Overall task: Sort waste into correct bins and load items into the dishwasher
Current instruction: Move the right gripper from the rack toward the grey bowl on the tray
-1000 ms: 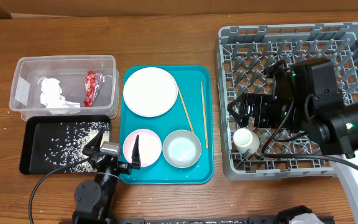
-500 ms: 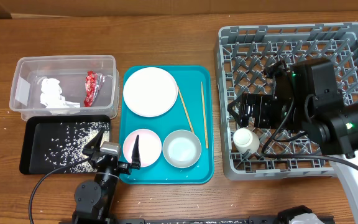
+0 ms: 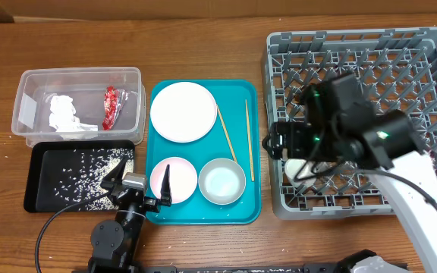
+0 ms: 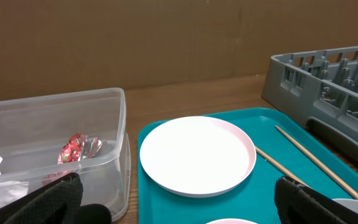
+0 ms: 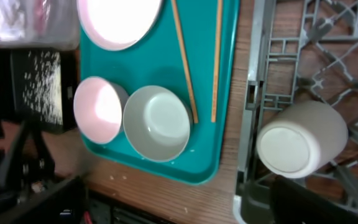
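My right gripper grabs the grey bowl (image 3: 221, 181) by its rim on the rack side next, to turn it over into the dishwasher rack.
The white cup (image 3: 300, 170) sits upside down in the grey dishwasher rack (image 3: 355, 36), also in the right wrist view (image 5: 300, 140). My right gripper (image 3: 279, 144) is open and empty above the rack's left edge, next to the cup. The plate (image 3: 183, 111), pink bowl (image 3: 180, 174), grey bowl (image 3: 221, 181) and two chopsticks (image 3: 247, 140) lie on the teal tray (image 3: 237, 208). The wrapper (image 3: 111, 106) and napkin (image 3: 63, 114) lie in the clear tub (image 3: 78, 73). Rice grains (image 3: 82, 171) cover the black tray (image 3: 36, 163). My left gripper (image 3: 139, 184) is open and empty at the front, one finger over the pink bowl.
The teal tray sits between the bins on the left and the rack on the right. A narrow strip of bare wood (image 3: 262, 114) separates tray and rack. A few stray grains lie on the tray's front edge and the table.
My right arm has swung left from over the rack's middle to its left edge, now partly covering the cup. The left arm has not moved.
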Robot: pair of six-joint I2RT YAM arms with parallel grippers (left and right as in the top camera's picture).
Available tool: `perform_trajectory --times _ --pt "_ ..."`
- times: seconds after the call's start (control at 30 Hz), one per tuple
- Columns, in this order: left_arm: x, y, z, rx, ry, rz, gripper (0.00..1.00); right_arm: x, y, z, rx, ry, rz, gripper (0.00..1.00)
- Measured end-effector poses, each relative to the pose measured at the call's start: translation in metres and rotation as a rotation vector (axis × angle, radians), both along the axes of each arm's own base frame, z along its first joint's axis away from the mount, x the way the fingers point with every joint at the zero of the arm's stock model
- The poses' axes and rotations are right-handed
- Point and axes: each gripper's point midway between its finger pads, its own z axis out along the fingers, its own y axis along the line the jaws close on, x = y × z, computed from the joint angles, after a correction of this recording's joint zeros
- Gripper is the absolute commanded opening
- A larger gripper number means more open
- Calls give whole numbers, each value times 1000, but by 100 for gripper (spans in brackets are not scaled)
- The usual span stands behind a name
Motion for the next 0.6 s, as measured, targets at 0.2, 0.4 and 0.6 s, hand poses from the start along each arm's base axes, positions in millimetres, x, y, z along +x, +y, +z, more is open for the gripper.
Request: perform_trajectory --times 0.2,0.4,0.6 --pt "0 0 0 0 0 0 100 -1 19 -17 -22 48 40 67" --pt "0 0 0 0 0 0 100 -28 68 -69 -119 96 202 66" --pt "0 0 0 0 0 0 100 -22 75 -114 -198 99 214 66"
